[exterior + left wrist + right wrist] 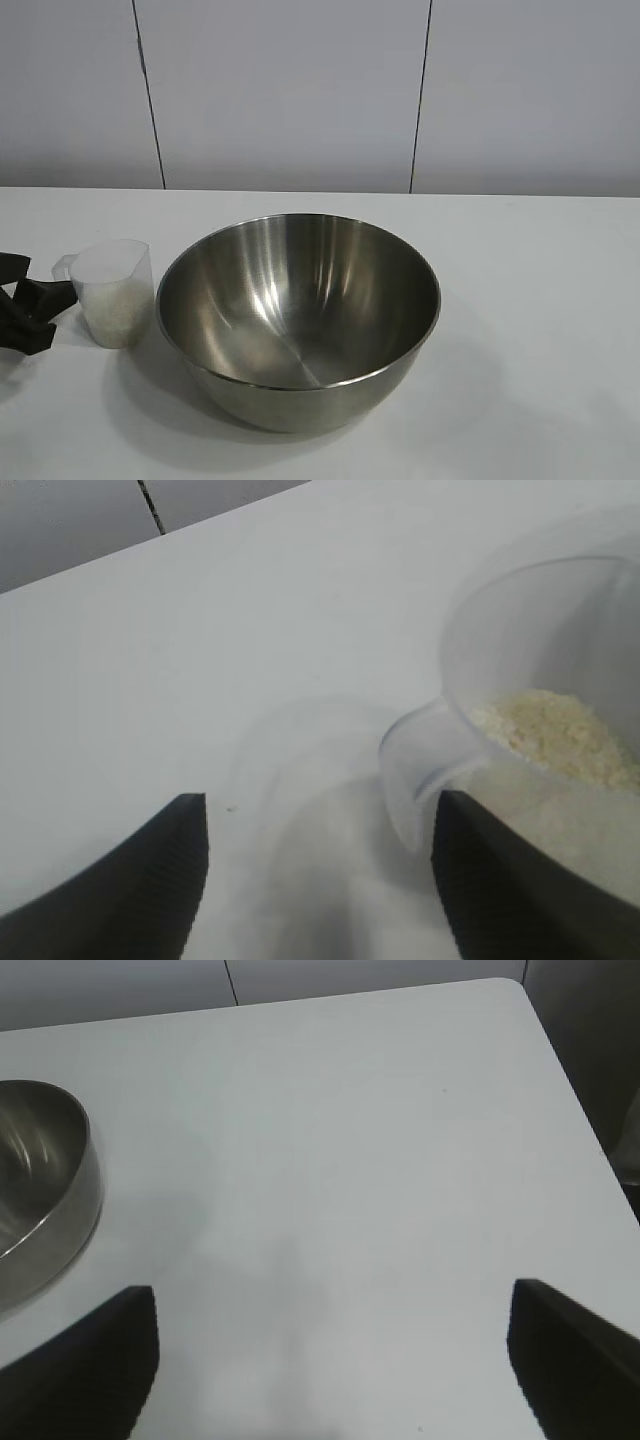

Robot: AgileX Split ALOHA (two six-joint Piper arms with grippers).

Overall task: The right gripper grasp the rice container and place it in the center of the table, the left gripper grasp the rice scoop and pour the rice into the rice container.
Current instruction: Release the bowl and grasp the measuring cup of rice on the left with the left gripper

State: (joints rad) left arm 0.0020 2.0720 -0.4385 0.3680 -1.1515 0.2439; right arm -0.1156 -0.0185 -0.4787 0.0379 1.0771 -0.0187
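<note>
My left gripper next needs to grab the clear rice scoop by its handle to pour the rice into the steel bowl.
The rice container, a large steel bowl, stands on the table near its middle and looks empty inside. To its left stands the rice scoop, a clear cup partly filled with rice. My left gripper sits at the far left edge, open, pointing at the scoop's handle. In the left wrist view the left gripper stands open over bare table; the handle lies close beside one fingertip, ungripped, with rice visible in the cup. My right gripper is open wide over bare table, the bowl off to one side.
A grey panelled wall runs behind the table's far edge. The table's rounded corner and side edge show in the right wrist view. White tabletop stretches to the right of the bowl.
</note>
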